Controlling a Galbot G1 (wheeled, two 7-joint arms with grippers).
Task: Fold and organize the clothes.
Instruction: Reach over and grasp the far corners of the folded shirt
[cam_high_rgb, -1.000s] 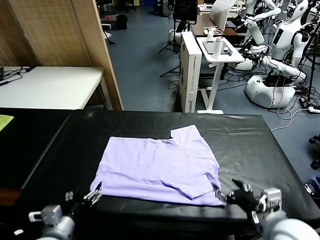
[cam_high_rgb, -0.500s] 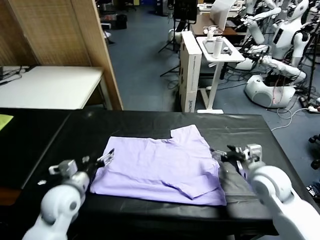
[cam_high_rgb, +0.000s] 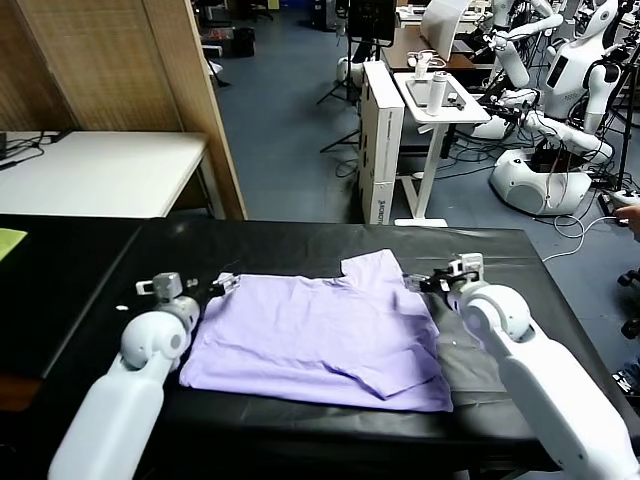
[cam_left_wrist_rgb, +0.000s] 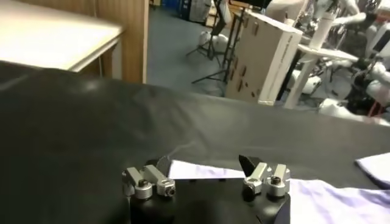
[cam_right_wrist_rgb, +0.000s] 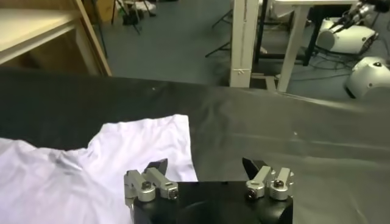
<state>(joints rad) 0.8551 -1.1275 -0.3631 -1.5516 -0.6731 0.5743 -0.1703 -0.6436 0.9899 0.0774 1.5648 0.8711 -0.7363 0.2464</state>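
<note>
I need to grab the T-shirt next with my left gripper by the corner (cam_high_rgb: 241, 281) opposite its sleeve, to fold the T-shirt over the T-shirt's lower half (cam_high_rgb: 310, 375).
The clothes are one pale lavender T-shirt (cam_high_rgb: 315, 335), lying partly folded and flat on the black table (cam_high_rgb: 500, 265). My left gripper (cam_high_rgb: 225, 283) hovers open at the shirt's far left corner; in the left wrist view the shirt's edge (cam_left_wrist_rgb: 201, 172) shows between the open fingers of that gripper (cam_left_wrist_rgb: 204, 164). At the far right sleeve, my right gripper (cam_high_rgb: 425, 282) also stands open. The right wrist view has the sleeve (cam_right_wrist_rgb: 146, 143) under one fingertip of this gripper (cam_right_wrist_rgb: 204, 165) and bare table under the other. Neither gripper holds anything.
A yellow-green cloth (cam_high_rgb: 8, 242) lies at the table's far left edge. Behind the table stand a white table (cam_high_rgb: 100, 170), a wooden partition (cam_high_rgb: 190, 100), a tall white box (cam_high_rgb: 380, 130), a small stand (cam_high_rgb: 440, 100) and other robots (cam_high_rgb: 560, 120).
Both arms have swung from the shirt's near corners up along its sides to its far corners. Both grippers stayed open. The shirt has not moved.
</note>
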